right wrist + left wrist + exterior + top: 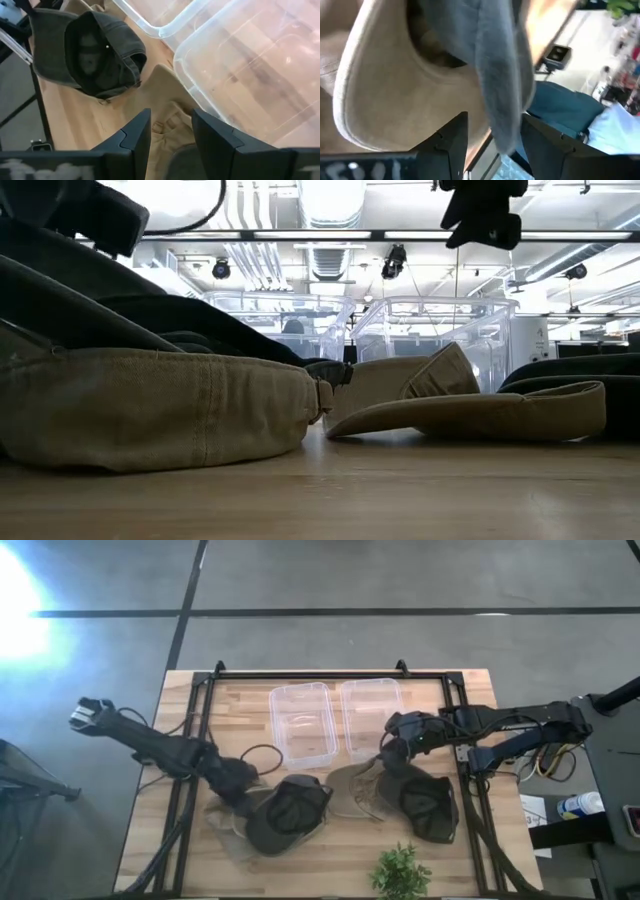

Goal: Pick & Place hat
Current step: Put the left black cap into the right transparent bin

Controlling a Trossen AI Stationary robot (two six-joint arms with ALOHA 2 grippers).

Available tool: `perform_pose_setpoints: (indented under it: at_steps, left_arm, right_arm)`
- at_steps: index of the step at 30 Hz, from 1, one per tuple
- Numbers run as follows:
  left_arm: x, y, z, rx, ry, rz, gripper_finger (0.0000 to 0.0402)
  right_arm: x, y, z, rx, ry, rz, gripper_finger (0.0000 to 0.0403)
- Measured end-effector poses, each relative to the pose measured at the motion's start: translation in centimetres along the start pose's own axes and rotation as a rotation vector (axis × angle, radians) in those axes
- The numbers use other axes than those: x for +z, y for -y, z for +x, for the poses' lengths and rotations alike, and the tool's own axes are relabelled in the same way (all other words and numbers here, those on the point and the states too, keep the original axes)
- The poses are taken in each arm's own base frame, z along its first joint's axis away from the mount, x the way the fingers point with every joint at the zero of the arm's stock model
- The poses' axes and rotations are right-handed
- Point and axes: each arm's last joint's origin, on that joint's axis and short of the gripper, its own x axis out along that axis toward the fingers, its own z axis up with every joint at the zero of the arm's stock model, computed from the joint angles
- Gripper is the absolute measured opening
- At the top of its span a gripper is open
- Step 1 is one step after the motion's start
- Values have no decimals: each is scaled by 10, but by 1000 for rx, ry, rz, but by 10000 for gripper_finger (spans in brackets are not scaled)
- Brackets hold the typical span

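The dark grey cap (290, 815) needs to come up off the tan cap and go into a clear plastic bin, so my left gripper will grab its rim next.
Several caps lie on the wooden table. A dark grey cap (290, 815) rests crown down, partly on a tan cap (222, 830) (150, 410). My left gripper (247, 800) (492, 122) is open at that dark cap's edge, and its grey brim (497, 75) runs between the fingers. A second tan cap (355, 790) (170, 95) lies at mid-table beside another dark cap (430, 805). My right gripper (395, 748) (170, 117) (480, 220) hangs open, raised above the second tan cap, and touches nothing. My left gripper has the dark grey cap's brim edge (505, 135) standing in the gap between its two fingers, which lie low and slanting from the table's left. I cannot tell whether either finger touches the cloth.
Two clear plastic bins (303, 720) (370, 715) stand side by side at the far middle of the table, close to my right gripper (260, 65). A small green plant (400, 870) sits at the near edge. A black frame (330, 673) borders the tabletop.
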Motion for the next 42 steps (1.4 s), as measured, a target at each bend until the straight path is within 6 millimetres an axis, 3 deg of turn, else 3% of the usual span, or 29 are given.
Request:
perform_pose_setpoints:
  at_steps: [8,13,19,25,29,34,38,42]
  left_arm:
    - [7,-6,26,117,-19,-120,169]
    - [8,-4,29,109,-19,-123,125]
    - [8,3,24,53,1,-113,16]
    - [7,42,-8,-106,41,-49,11]
    - [6,77,-50,-236,234,44,10]
    - [6,103,-98,-269,620,154,9]
    - [11,110,-117,-136,975,240,9]
    - [24,112,-119,125,1318,287,9]
  right_arm:
    - [0,1,-11,22,30,-69,139]
    - [-2,3,-13,24,32,-78,139]
    - [-6,6,-13,13,18,-89,139]
    - [-6,6,-13,10,14,-106,139]
    - [-5,6,-14,4,22,-111,139]
    - [1,6,-21,-61,159,-113,139]
    - [9,6,-36,-120,335,-73,139]
    - [15,5,-45,-96,434,-27,139]
